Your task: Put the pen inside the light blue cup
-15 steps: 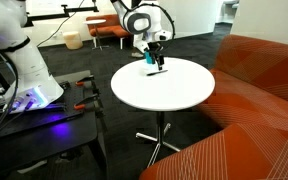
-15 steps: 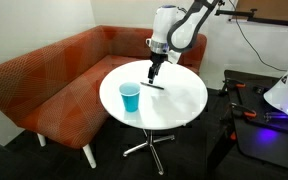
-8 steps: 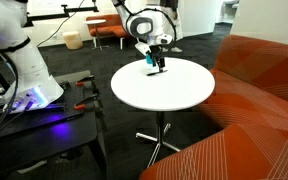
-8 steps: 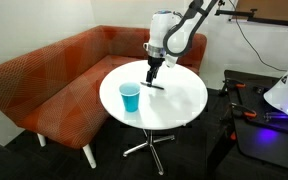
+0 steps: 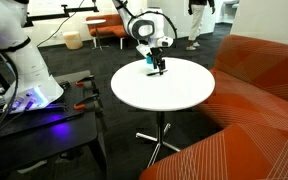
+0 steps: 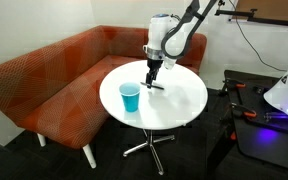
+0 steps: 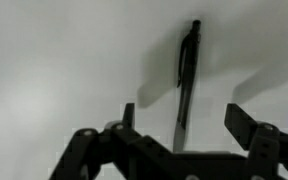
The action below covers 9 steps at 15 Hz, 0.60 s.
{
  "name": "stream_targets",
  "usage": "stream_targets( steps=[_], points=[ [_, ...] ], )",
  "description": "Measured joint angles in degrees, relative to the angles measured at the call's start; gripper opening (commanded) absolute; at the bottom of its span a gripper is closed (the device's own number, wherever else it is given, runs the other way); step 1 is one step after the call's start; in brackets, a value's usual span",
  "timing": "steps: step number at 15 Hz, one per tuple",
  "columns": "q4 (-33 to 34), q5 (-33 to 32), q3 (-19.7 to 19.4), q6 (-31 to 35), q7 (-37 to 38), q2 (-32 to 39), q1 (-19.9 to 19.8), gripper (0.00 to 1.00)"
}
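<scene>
My fingers meet their shadows on the tabletop on either side of the pen. My gripper should close, and it would hold the pen.
The dark pen [image 7: 187, 75] lies flat on the round white table [image 6: 174, 105]. In the wrist view it runs up from between my fingers, its near end lying between them. My gripper [image 7: 184, 125] is open and hangs just above the pen, with one finger on each side of it. In an exterior view the gripper [image 6: 151, 78] hovers low over the pen [image 6: 155, 87], right of the light blue cup [image 6: 130, 98]. In an exterior view the cup [image 5: 149, 61] stands at the far edge of the table, just left of the gripper [image 5: 160, 66].
An orange sofa [image 6: 44, 80] curves around the table. A black cart [image 5: 44, 125] with the robot base [image 5: 19, 60] stands beside the table. A person [image 5: 197, 20] walks in the background.
The gripper has shifted slightly toward the cup and a little lower over the pen. The pen and cup have not moved.
</scene>
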Motion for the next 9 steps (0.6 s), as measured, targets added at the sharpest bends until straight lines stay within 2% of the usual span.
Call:
stream_targets(
  steps=[1, 5, 9],
  points=[
    [0.1, 0.0, 0.0, 0.0, 0.0, 0.2, 0.0, 0.65],
    [0.5, 0.0, -0.1, -0.1, 0.0, 0.4, 0.2, 0.29],
    [0.9, 0.0, -0.2, -0.2, 0.0, 0.7, 0.3, 0.01]
  ],
)
